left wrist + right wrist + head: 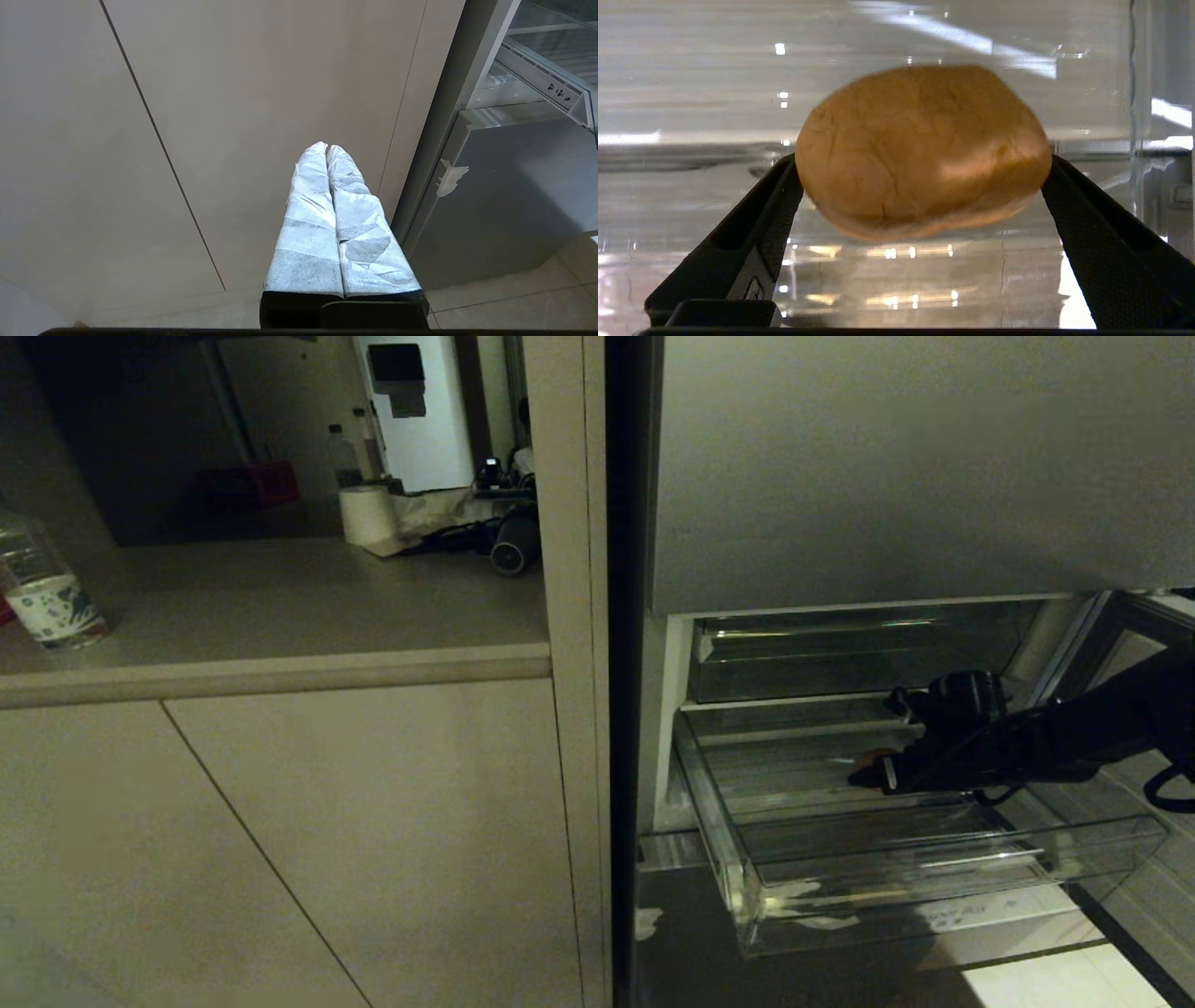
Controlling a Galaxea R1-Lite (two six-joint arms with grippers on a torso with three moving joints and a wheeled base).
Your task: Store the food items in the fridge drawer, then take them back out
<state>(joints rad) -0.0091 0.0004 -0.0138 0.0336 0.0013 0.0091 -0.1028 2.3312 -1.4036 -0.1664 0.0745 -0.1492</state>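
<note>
My right gripper grips the roll's rounded ends next, to take the bread roll [866, 762] back out of the fridge drawer.
A tan-brown bread roll [920, 149], one of the food items, sits low inside the clear fridge drawer [934, 896], which is pulled out. My right gripper [922, 161] reaches into the drawer from the right, and its black fingers [752, 228] stand open wide with the roll between their tips. In the head view only a sliver of the roll [866, 762] shows ahead of the right gripper [882, 773]. The left gripper [327, 148], wrapped in whitish tape, hangs shut and empty before the beige cabinet front.
A second clear bin [840, 653] lies above the drawer, under the grey steel door front [887, 476]. On the counter to the left stand a water bottle [42, 588] and a paper roll [367, 513]. A tape scrap [451, 177] sticks to the lower grey front.
</note>
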